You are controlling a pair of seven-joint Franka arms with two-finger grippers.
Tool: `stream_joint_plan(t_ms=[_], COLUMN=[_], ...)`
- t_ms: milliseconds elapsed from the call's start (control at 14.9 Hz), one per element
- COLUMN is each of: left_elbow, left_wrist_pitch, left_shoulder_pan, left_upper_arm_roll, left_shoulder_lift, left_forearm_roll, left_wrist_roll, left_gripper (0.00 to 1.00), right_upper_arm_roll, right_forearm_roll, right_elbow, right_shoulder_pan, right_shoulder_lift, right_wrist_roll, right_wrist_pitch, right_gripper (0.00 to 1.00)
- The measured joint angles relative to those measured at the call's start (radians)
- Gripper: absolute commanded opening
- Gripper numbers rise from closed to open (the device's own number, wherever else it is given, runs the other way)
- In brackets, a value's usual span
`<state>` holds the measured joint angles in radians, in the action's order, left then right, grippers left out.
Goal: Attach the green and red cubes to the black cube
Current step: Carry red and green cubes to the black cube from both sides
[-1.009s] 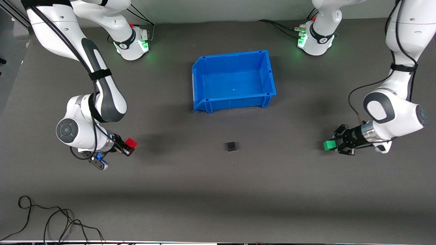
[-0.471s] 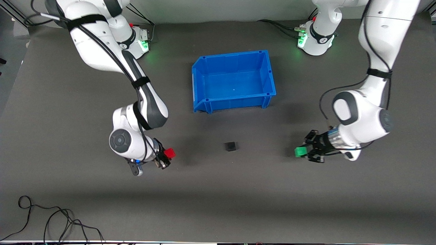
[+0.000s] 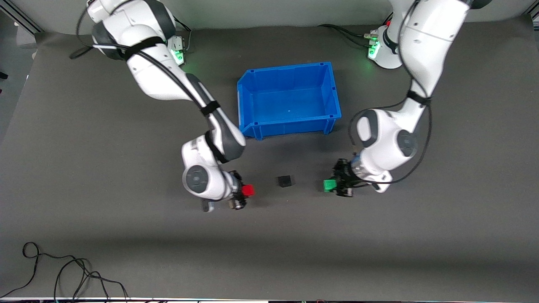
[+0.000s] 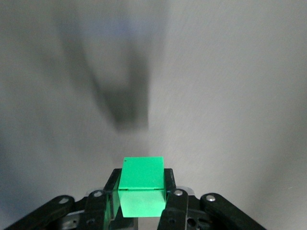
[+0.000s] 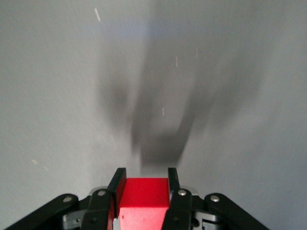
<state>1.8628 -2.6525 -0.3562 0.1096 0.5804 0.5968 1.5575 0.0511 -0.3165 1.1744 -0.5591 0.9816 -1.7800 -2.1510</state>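
Observation:
The red cube (image 3: 248,190) is still short of the black cube's side (image 3: 284,181), hanging. My right gripper needs to move the red cube toward the black cube before it lets go of the red cube.
The black cube (image 3: 285,181) sits on the dark mat, nearer the front camera than the blue bin. My right gripper (image 3: 245,192) is shut on the red cube (image 3: 248,190) and holds it low over the mat, beside the black cube toward the right arm's end. The red cube (image 5: 143,197) shows between the fingers in the right wrist view. My left gripper (image 3: 332,185) is shut on the green cube (image 3: 328,184), low over the mat beside the black cube toward the left arm's end. The green cube (image 4: 142,186) shows between the fingers in the left wrist view.
An empty blue bin (image 3: 248,94) stands at the table's middle, farther from the front camera than the cubes. A black cable (image 3: 63,273) lies near the front edge at the right arm's end.
Both arms have swung inward toward the black cube, each carrying its cube: the red one from the right arm's end, the green one from the left arm's end. The black cube has not moved.

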Motion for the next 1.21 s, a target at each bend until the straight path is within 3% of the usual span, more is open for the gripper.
stream_joint_plan(t_ms=[202,471,1076,1143,1211], left_elbow=[-0.028,-0.039,-0.102,-0.104,-0.105], left_wrist_pitch=[-0.026,-0.082,-0.1,-0.101,-0.102], left_shoulder_pan=[-0.048,-0.089,-0.15,-0.151,-0.153], left_upper_arm_roll=[-0.001,-0.001,-0.001,-0.001,-0.001], left_shoulder_lift=[0.044,0.084,0.133,0.135,0.136], left_forearm_roll=[0.0,0.0,0.0,0.0,0.0], left_wrist_roll=[0.077,0.133,0.197,0.197,0.197], left_gripper=[0.25,0.25,0.3,0.48,0.85], right_upper_arm_roll=[-0.043,-0.072,-0.075,-0.075,-0.075], right_forearm_roll=[0.0,0.0,0.003,0.003,0.003], right_elbow=[-0.077,-0.099,-0.099,-0.099,-0.099], right_shoulder_pan=[-0.002,-0.003,-0.037,-0.037,-0.037], right_shoulder_lift=[0.054,0.073,0.097,0.097,0.097], right_wrist_roll=[-0.102,-0.146,-0.147,-0.147,-0.147], right_wrist_pitch=[-0.021,-0.026,-0.025,-0.025,-0.025], right_gripper=[0.14,0.14,0.14,0.15,0.17])
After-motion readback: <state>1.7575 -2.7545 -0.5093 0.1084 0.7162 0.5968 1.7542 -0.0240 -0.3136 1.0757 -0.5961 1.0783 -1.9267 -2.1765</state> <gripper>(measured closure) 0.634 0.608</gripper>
